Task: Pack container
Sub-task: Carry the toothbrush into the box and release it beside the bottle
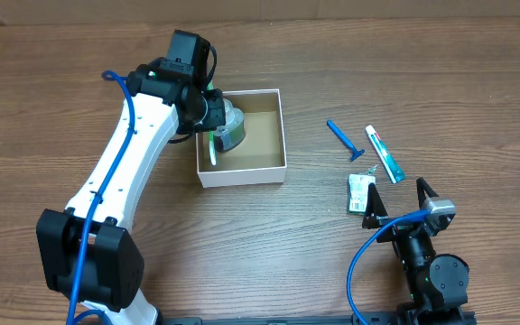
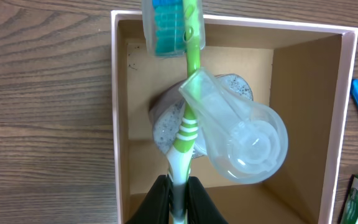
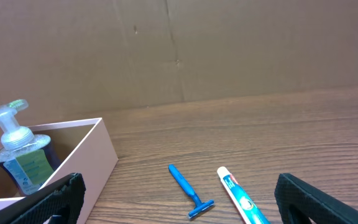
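The green toothbrush's handle is above the container's open inside and the toothbrush would end there beside the pump bottle, so my left gripper releases the toothbrush next.
The container (image 1: 278, 128) is a square white box with a brown inside, at the middle of the table. It also shows in the left wrist view (image 2: 303, 93) and the right wrist view (image 3: 86, 158). A clear pump bottle (image 1: 230, 126) (image 2: 241, 137) (image 3: 18, 155) stands inside it. My left gripper (image 2: 179, 196) (image 1: 208, 113) is over the box's left part, shut on a green toothbrush (image 2: 188, 118) (image 1: 211, 149) whose capped head (image 2: 169, 28) reaches the box's far wall. My right gripper (image 1: 397, 200) (image 3: 179, 202) is open and empty at the front right.
A blue razor (image 1: 345, 141) (image 3: 188, 188), a toothpaste tube (image 1: 385, 153) (image 3: 241, 196) and a small green packet (image 1: 359, 193) lie on the wooden table right of the box. A brown cardboard wall (image 3: 179, 50) stands behind the table.
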### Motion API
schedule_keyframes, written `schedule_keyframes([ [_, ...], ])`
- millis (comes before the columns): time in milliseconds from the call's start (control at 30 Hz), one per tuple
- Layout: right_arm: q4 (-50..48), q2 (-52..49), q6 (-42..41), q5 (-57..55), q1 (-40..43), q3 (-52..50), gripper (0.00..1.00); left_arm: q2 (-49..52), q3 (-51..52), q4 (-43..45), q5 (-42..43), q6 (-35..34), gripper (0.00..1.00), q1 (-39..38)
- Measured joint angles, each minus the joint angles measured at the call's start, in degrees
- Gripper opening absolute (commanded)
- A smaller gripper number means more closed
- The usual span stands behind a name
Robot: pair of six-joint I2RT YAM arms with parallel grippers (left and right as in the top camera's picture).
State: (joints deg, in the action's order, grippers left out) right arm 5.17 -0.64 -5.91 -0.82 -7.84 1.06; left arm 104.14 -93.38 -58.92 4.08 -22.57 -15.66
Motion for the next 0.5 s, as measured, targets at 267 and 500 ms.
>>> schedule_keyframes([
  [267, 0.0, 0.0, 0.0, 0.0, 0.0, 0.0, 1.00, 0.0, 0.0, 0.0, -0.5, -0.3, 0.10, 0.0],
  [500, 0.0, 0.0, 0.0, 0.0, 0.0, 0.0, 1.00, 0.0, 0.0, 0.0, -1.9, -1.3, 0.37, 0.0],
])
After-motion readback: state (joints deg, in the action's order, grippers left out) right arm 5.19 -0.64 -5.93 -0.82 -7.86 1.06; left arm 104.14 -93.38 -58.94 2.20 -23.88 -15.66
